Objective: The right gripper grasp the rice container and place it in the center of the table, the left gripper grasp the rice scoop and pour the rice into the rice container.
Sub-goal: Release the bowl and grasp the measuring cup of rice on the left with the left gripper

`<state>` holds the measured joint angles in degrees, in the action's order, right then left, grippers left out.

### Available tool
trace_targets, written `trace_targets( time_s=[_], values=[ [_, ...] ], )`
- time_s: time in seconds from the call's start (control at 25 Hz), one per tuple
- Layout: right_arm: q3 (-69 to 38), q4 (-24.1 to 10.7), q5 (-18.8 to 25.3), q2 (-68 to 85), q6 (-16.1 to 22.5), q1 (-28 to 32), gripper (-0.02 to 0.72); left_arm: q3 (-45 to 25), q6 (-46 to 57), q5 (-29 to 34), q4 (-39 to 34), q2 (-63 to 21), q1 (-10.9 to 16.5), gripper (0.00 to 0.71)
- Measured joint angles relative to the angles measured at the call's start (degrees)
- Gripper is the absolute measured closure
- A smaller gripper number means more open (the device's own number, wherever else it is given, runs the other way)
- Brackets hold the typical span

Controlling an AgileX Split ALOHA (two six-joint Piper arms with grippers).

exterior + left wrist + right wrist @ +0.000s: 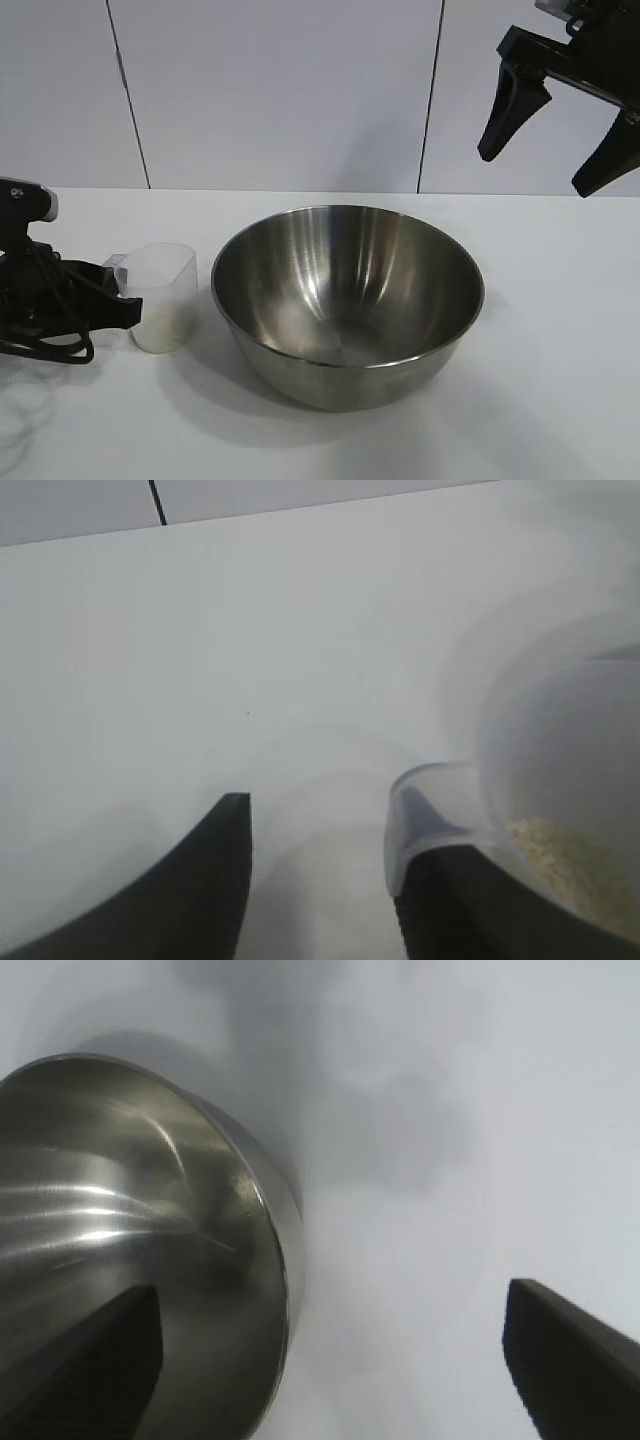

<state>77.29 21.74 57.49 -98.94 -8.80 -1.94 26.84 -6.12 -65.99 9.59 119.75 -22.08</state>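
Note:
I need to grab the rice scoop by its handle [115, 264] with my left gripper next, to pour the rice into the rice container [347, 305].
The rice container, a big steel bowl [345, 300], stands empty at the middle of the table [560, 400]. The rice scoop [162, 292], a clear plastic cup, stands just left of it with rice [160, 325] at its bottom. My left gripper [124, 297] is low at the left, open, with the scoop's handle [420, 815] against one finger and not clamped. In the left wrist view the gripper [325, 825] shows the rice [575, 860] in the cup. My right gripper [536, 172] hangs open and empty high at the right, above the bowl's rim [275, 1250], as the right wrist view [335, 1300] shows.
White wall panels stand behind the table. A black cable [45, 345] of the left arm loops off the table at the far left. Bare tabletop lies in front of the bowl and to its right.

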Motion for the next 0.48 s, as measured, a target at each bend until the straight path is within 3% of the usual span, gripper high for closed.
trace_targets(
  time_s=[0.36, 0.48],
  values=[
    [0.0, 0.0, 0.0, 0.0, 0.0, 0.0, 0.065, 0.0, 0.0, 0.0, 0.0, 0.0, 0.0, 0.674],
    [0.0, -0.1, -0.1, 0.0, 0.0, 0.0, 0.065, 0.0, 0.0, 0.0, -0.1, 0.0, 0.0, 0.697]
  ],
)
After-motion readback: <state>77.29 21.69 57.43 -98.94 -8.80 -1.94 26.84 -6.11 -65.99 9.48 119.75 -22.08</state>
